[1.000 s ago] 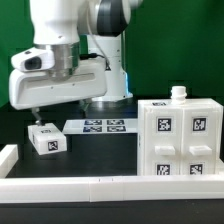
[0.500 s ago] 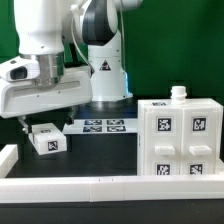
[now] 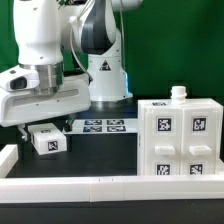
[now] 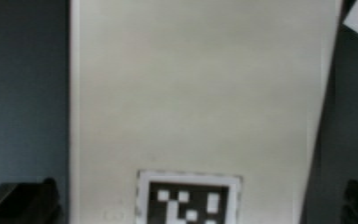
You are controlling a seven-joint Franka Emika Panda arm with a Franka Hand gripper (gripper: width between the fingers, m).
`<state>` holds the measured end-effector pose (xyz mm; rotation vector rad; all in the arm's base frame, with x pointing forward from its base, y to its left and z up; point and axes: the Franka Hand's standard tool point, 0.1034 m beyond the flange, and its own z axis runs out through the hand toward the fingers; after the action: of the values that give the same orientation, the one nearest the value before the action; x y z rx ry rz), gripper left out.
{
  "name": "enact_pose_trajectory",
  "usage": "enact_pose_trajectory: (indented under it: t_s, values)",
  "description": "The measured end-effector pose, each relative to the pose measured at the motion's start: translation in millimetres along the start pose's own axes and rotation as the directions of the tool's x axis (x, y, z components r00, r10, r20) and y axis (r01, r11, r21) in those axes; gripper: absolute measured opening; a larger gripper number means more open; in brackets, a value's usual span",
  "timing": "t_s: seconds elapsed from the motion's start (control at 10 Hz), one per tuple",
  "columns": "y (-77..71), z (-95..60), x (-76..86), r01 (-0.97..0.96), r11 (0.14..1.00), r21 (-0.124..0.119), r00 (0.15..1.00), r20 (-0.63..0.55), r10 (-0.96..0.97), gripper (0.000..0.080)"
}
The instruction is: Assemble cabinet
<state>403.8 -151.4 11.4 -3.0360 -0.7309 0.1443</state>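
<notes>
My open fingers are on either side of the small white tagged block (image 3: 45, 140), along its long sides. My gripper should close on the block now, because closing would hold it.
A small white tagged block (image 3: 45, 140) lies on the black table at the exterior view's left. My gripper (image 3: 36, 127) hangs right over it, its fingers mostly hidden behind the white hand. In the wrist view the block's white face (image 4: 194, 90) fills the middle with its tag close to my gripper (image 4: 194, 203). The dark fingers (image 4: 19, 203) stand on either side of the block, open, with thin gaps showing. The cabinet body (image 3: 180, 140), a large white box with several tags and a small knob on top, stands at the exterior view's right.
The marker board (image 3: 106, 126) lies flat behind the block, near the robot base (image 3: 105, 80). A low white rail (image 3: 100, 184) runs along the front, with a raised end (image 3: 8, 158) at the exterior view's left.
The arm has swung toward the exterior view's left and come down, so the hand now sits just above the small block. The block and cabinet body have not moved.
</notes>
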Motion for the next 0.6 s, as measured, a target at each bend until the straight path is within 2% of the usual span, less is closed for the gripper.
enact_pose_trajectory:
  t_s: [0.2, 0.4, 0.6]
  values:
    - [-0.9, 1.2, -0.3, 0.001, 1.000, 0.002, 1.000, 0.002, -0.001, 0.0796]
    - [-0.8, 1.2, -0.4, 0.002, 1.000, 0.002, 1.000, 0.002, -0.002, 0.0555]
    - [-0.9, 1.2, -0.3, 0.002, 1.000, 0.002, 1.000, 0.002, -0.002, 0.0559]
